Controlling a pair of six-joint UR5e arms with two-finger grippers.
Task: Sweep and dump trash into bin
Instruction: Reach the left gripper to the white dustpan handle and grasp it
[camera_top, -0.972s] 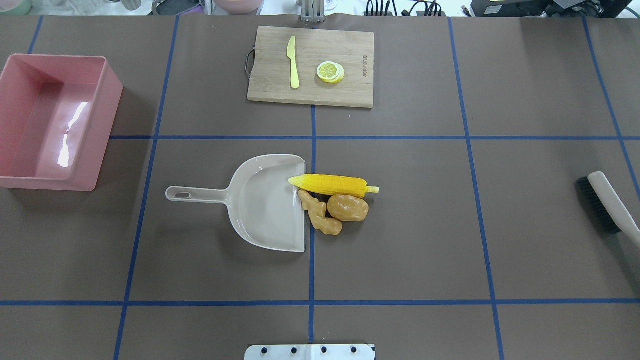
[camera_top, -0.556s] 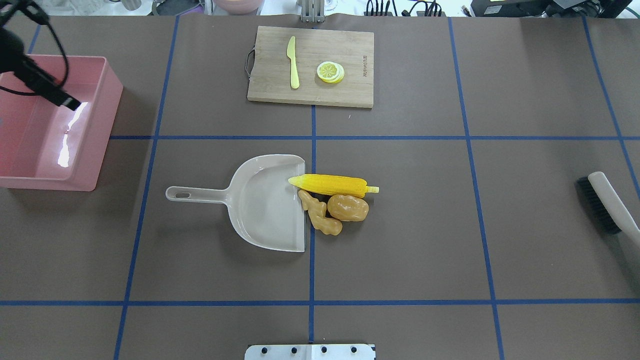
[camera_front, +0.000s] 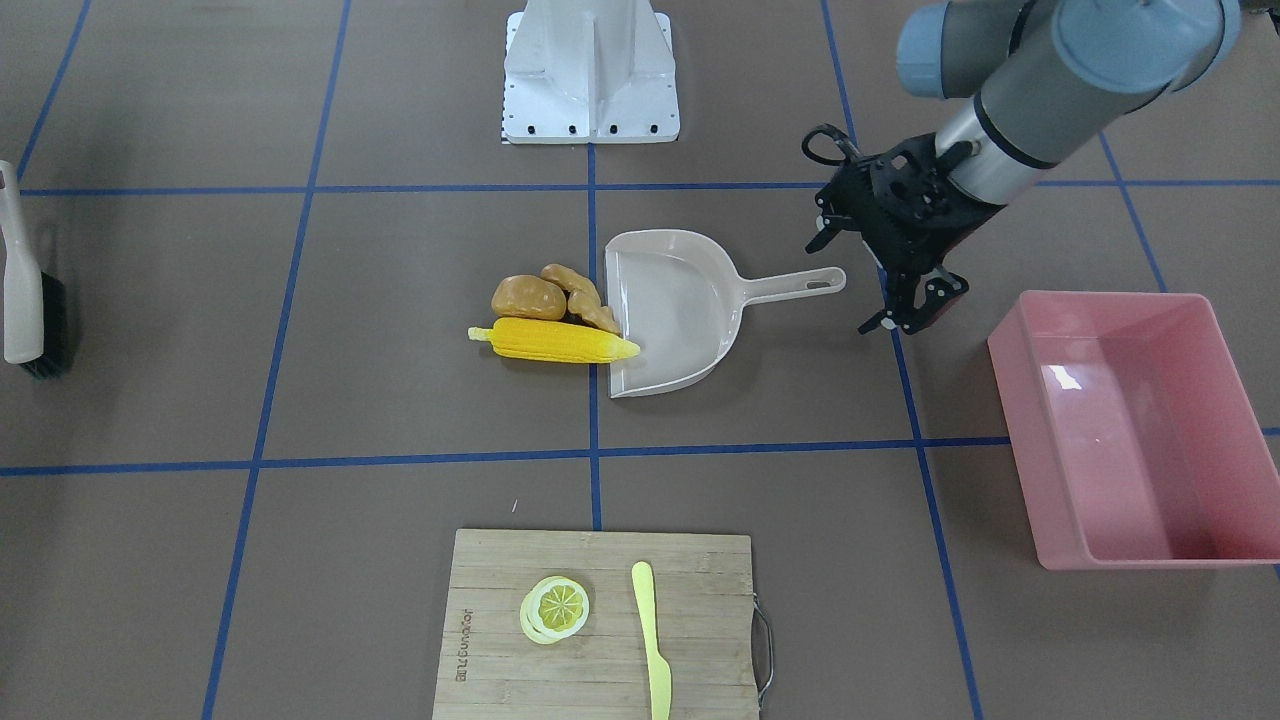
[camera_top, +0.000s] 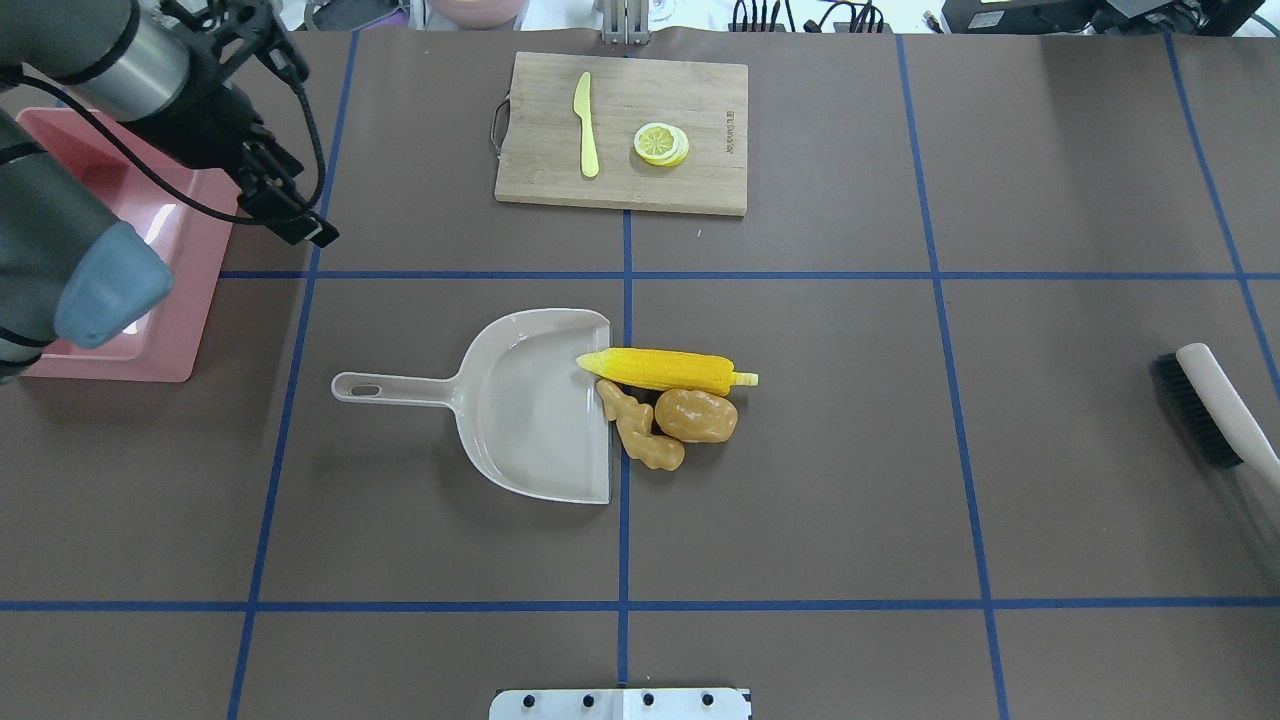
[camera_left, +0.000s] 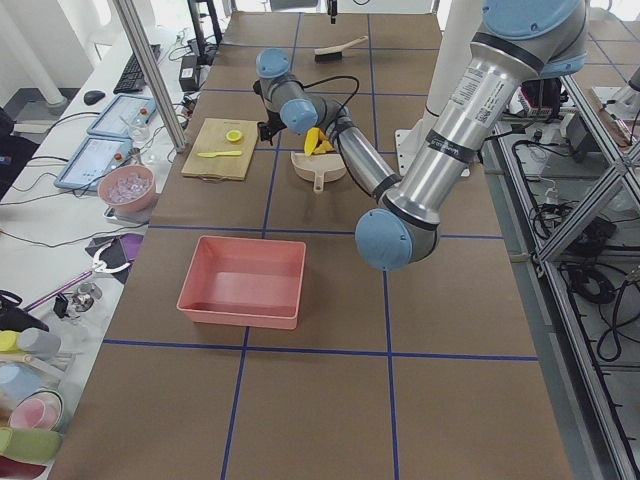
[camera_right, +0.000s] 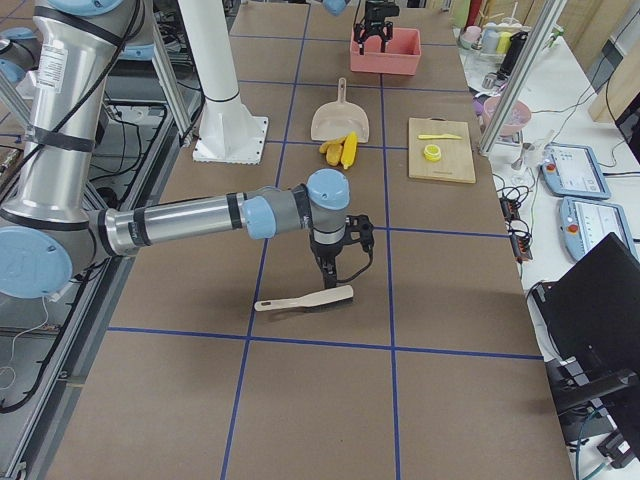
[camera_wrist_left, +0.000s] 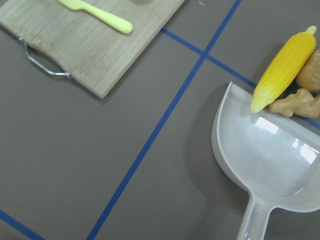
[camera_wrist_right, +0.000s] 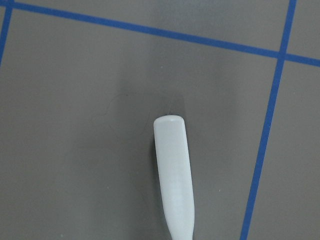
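I should grab the dustpan by its slim handle (camera_front: 795, 284) (camera_wrist_left: 255, 220) with my left gripper next, because the dustpan's scoop is too wide for the fingers.
The yellow corn cob (camera_top: 665, 369), brown potato (camera_top: 697, 416) and tan ginger root (camera_top: 640, 430) lie together at the open lip of the beige dustpan (camera_top: 530, 410); the corn's tip rests on the lip. The pink bin (camera_top: 200, 290) stands at the far left, partly hidden by my left arm. My left gripper (camera_top: 295, 222) hangs open and empty between the bin and the dustpan handle (camera_front: 800, 285). A brush (camera_top: 1215, 400) lies at the right edge. My right gripper (camera_right: 330, 270) hovers over the brush (camera_right: 305, 298); I cannot tell whether it is open or shut.
A wooden cutting board (camera_top: 620, 130) at the far middle carries a yellow knife (camera_top: 586, 125) and lemon slices (camera_top: 661, 144). Blue tape lines cross the brown table. The robot's base plate (camera_top: 620, 703) sits at the near edge.
My left arm has come in from the left, passed over the bin and moved right toward the dustpan handle. The trash, dustpan and brush have not moved.
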